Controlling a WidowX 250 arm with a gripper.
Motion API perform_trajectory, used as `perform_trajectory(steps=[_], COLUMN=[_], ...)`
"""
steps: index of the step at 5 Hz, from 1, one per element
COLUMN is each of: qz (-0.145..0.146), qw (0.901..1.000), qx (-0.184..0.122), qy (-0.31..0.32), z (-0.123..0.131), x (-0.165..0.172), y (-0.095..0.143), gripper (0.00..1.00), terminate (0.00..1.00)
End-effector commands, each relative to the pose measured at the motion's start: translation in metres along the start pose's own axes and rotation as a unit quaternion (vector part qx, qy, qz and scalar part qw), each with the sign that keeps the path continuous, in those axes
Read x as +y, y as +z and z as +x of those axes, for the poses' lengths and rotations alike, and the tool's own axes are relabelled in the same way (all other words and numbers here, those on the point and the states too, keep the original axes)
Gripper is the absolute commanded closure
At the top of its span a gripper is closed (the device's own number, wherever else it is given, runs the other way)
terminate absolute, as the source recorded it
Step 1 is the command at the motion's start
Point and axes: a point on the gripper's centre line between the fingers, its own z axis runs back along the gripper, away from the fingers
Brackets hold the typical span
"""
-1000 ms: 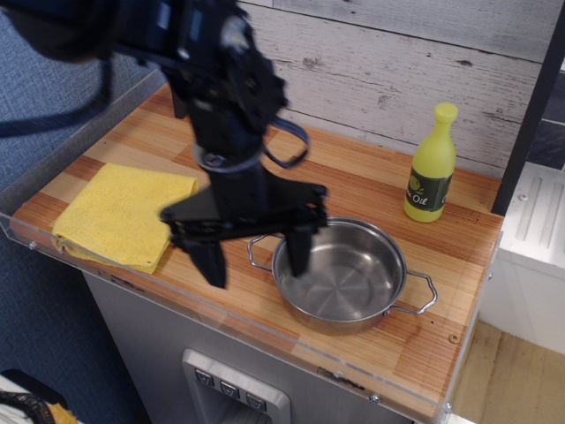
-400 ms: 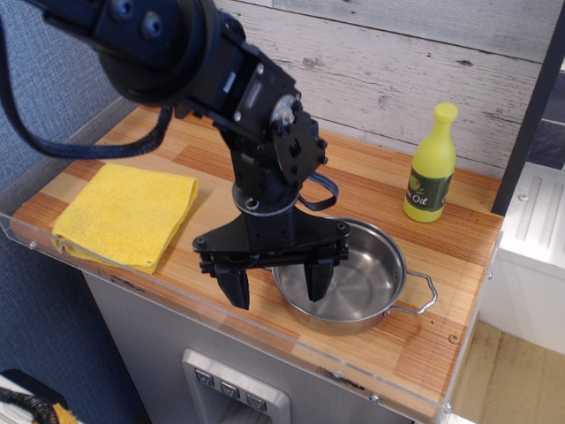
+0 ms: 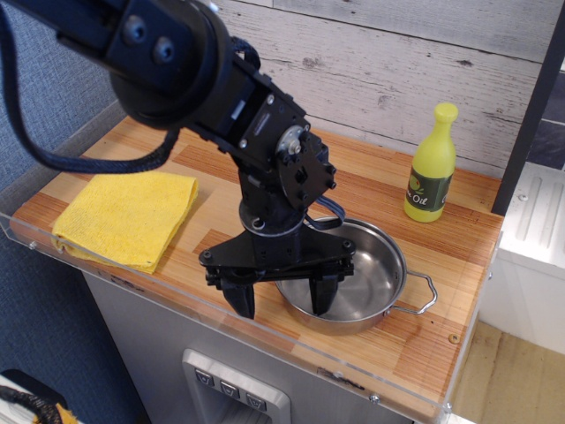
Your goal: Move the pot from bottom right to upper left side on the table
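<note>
I need to move the pot across the wooden table, so my gripper should next pick up the shiny steel pot (image 3: 371, 278) by its rim (image 3: 286, 296).
The shiny steel pot (image 3: 371, 278) sits at the bottom right of the wooden table (image 3: 468, 256), with a wire loop handle showing at its right side. My black gripper (image 3: 282, 300) stands open over the pot's near left rim. One finger (image 3: 243, 299) hangs outside the pot on the left. The other finger (image 3: 322, 296) reaches down inside the bowl. The rim lies between them, and I cannot tell whether either finger touches it. The pot's left handle is hidden behind the gripper.
A folded yellow cloth (image 3: 124, 216) lies at the left of the table. A yellow oil bottle (image 3: 430, 165) stands at the back right near the plank wall. A clear acrylic rim (image 3: 168, 296) runs along the table's front and right edges.
The arm has moved right and lower, from beside the pot's left edge to straddling its near left rim. The pot, cloth and bottle have stayed put.
</note>
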Motion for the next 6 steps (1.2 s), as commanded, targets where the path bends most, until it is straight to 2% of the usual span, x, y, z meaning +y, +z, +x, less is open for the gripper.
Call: perform_trajectory(steps=[1,3,5,6], qz=[-0.008,-0.054,-0.077,-0.082], qw=[0.9999,0.9982,0.9943,0.9903], qx=[0.013,0.023,-0.017,-0.021], qy=[0.003,0.012,0.072,0.110], z=[0.004,0.023,0.069,0.091], x=[0.007,0.022,0.052,0.063], y=[0.005,0.019,0.048,0.055], gripper=[1.00,1.00,1.00,1.00], terminate=[0.00,0.00,0.00,0.00])
